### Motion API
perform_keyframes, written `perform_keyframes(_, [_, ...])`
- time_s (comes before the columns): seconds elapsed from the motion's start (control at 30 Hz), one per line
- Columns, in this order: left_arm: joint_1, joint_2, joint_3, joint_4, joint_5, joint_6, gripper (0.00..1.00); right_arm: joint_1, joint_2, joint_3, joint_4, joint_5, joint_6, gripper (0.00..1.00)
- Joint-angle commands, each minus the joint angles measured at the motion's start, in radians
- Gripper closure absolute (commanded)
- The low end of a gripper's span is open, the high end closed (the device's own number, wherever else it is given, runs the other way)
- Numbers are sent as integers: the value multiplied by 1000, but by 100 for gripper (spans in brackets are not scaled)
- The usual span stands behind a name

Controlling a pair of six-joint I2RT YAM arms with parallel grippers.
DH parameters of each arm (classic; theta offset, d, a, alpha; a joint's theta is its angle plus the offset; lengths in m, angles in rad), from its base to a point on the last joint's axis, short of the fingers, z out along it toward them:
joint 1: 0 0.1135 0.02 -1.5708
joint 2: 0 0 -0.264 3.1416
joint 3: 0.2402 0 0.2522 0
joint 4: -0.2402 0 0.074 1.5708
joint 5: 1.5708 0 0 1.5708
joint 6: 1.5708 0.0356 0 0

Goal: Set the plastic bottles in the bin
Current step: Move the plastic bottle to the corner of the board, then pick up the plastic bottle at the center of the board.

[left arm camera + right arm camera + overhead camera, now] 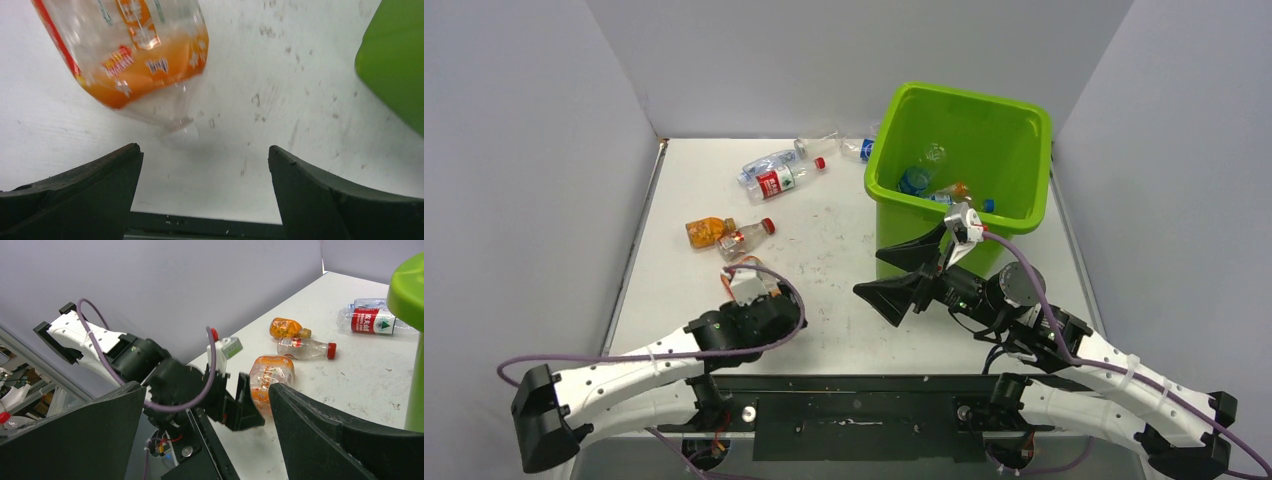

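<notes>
The left gripper grabs the orange-labelled bottle by its neck (pixel 175 123) next, so the bottle's body stays free to hand over to my right gripper.
The lime-green bin (pixel 1014 160) stands at the back right, with a few bottles (pixel 922 172) lying inside it. My left gripper (pixel 203 149) points down over the table's near edge, open and empty. Just beyond its fingertips lies an orange-labelled bottle (pixel 135 50), untouched. In the top view my left wrist mostly hides this bottle. My right gripper (pixel 869 272) hovers in front of the bin, pointing left, open with nothing between its fingers. Loose on the table are an orange bottle (pixel 707 231), a red-capped clear bottle (pixel 746 237) and a red-labelled bottle (pixel 782 178).
More clear bottles (pixel 819 145) lie along the back wall beside the bin's left side. Grey walls close the table on the left, back and right. The left arm (pixel 150 365) fills the middle of the right wrist view. The bin's side (pixel 397 60) shows at the left wrist view's right edge.
</notes>
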Motion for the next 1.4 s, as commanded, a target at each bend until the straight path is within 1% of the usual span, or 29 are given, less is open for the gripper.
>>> perform_keyframes(0.0, [-203, 83, -59, -40, -161, -359, 4, 8, -4, 4, 21, 23, -2, 1])
perform_keyframes(0.1, [-232, 214, -22, -125, -200, -563, 4, 10, -8, 6, 20, 26, 5, 1])
perform_keyframes(0.2, [-239, 285, -5, -170, -223, -689, 4, 13, -14, 7, 0, 32, 10, 1])
perform_keyframes(0.27, [-240, 292, -16, -168, -249, -738, 2, 16, -21, 6, -11, 38, 12, 1])
perform_keyframes(0.33, [-233, 276, -35, -146, -276, -752, 0, 16, -26, 6, -13, 40, 12, 1])
perform_keyframes(0.37, [-225, 268, -45, -127, -283, -745, 4, 16, -27, 6, -14, 42, 12, 1])
perform_keyframes(0.5, [-141, 243, -96, 9, -233, -639, 11, 18, -21, 6, -14, 40, 7, 1])
perform_keyframes(0.63, [-100, 251, -133, 99, -189, -593, 17, 19, -13, 3, -7, 37, 9, 1])
perform_keyframes(0.9, [-67, 269, -185, 245, -156, -503, 47, 23, -10, 2, -6, 34, 14, 2])
perform_keyframes(1.03, [-63, 286, -189, 275, -152, -478, 61, 28, -5, 5, -5, 39, 15, 2])
perform_keyframes(1.13, [-72, 243, -185, 281, -159, -422, 76, 31, 0, 11, -7, 35, 15, 2])
perform_keyframes(1.2, [-91, 175, -167, 289, -179, -312, 79, 32, 8, 32, -18, 26, 10, 2])
perform_keyframes(1.23, [-95, 137, -145, 291, -196, -238, 84, 33, 17, 58, -39, 13, -2, 1])
perform_keyframes(1.3, [-93, 61, -74, 283, -220, -73, 93, 34, 44, 161, -124, -5, -42, 1])
perform_keyframes(1.33, [-92, 25, -28, 283, -231, 18, 100, 35, 52, 205, -165, 0, -59, 1])
perform_keyframes(1.37, [-92, -5, 24, 287, -240, 119, 100, 36, 57, 238, -193, 4, -71, 0])
